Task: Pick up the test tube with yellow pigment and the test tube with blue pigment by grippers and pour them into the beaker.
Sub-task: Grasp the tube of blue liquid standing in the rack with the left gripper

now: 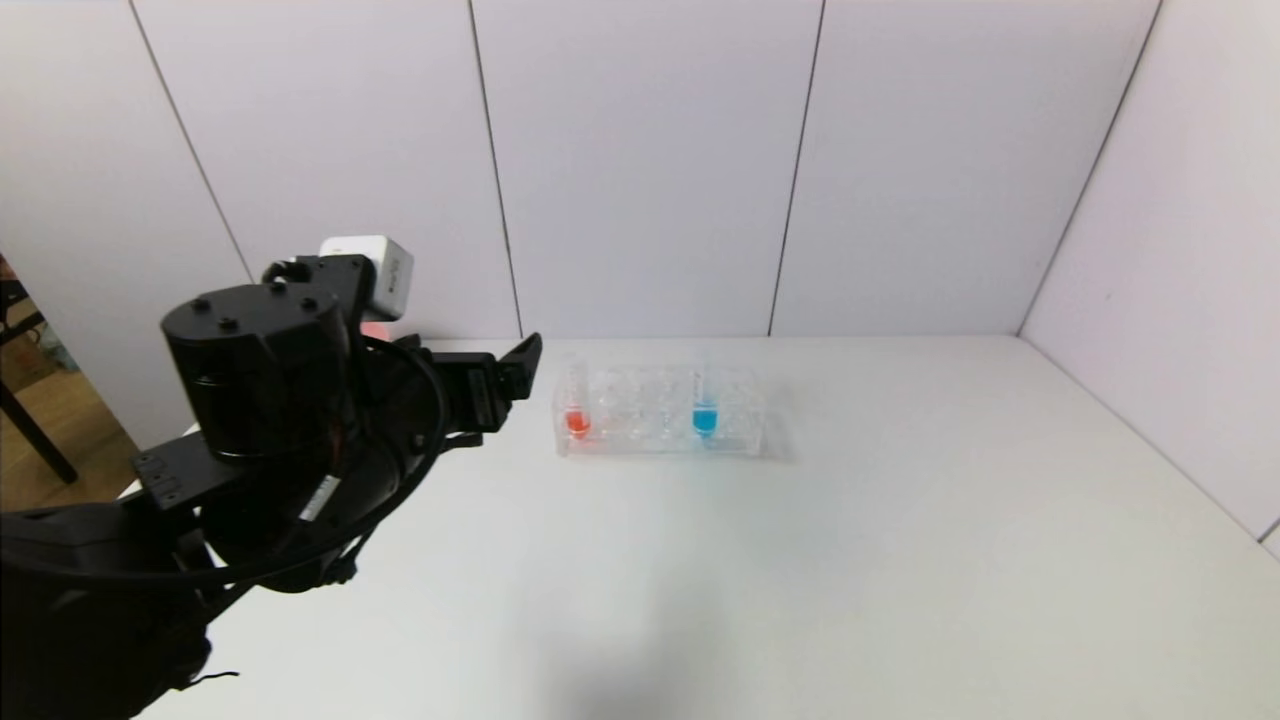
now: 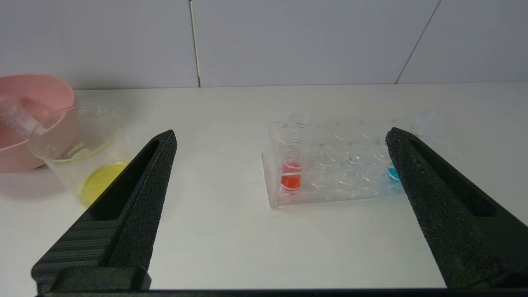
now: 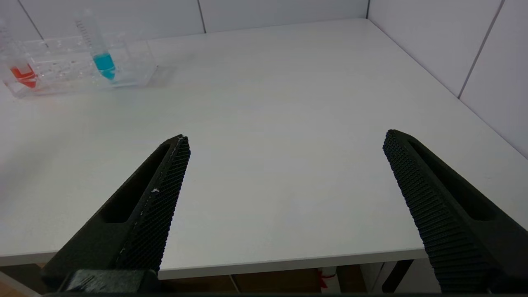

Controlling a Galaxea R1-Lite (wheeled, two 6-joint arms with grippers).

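The clear rack closes around the lower half of the blue test tube. I should next grab its upper part below the tube's rim (image 1: 704, 378) with my left gripper.
The blue-pigment test tube (image 1: 705, 418) stands upright in the clear rack (image 1: 660, 440); it also shows in the right wrist view (image 3: 103, 62) and, half hidden by a finger, in the left wrist view (image 2: 392, 173). No tube with yellow liquid shows. The beaker (image 2: 78, 144) holds yellow liquid at its bottom; my left arm hides it in the head view. My left gripper (image 1: 505, 390) (image 2: 281, 133) is open and empty, left of the rack and above the table. My right gripper (image 3: 286, 136) is open and empty over the table's front edge.
A red-liquid tube (image 2: 292, 175) stands at the rack's left end. A pink bowl (image 2: 49, 90) sits just beyond the beaker with a clear empty tube (image 2: 16, 117) lying in it. White walls close the back and right.
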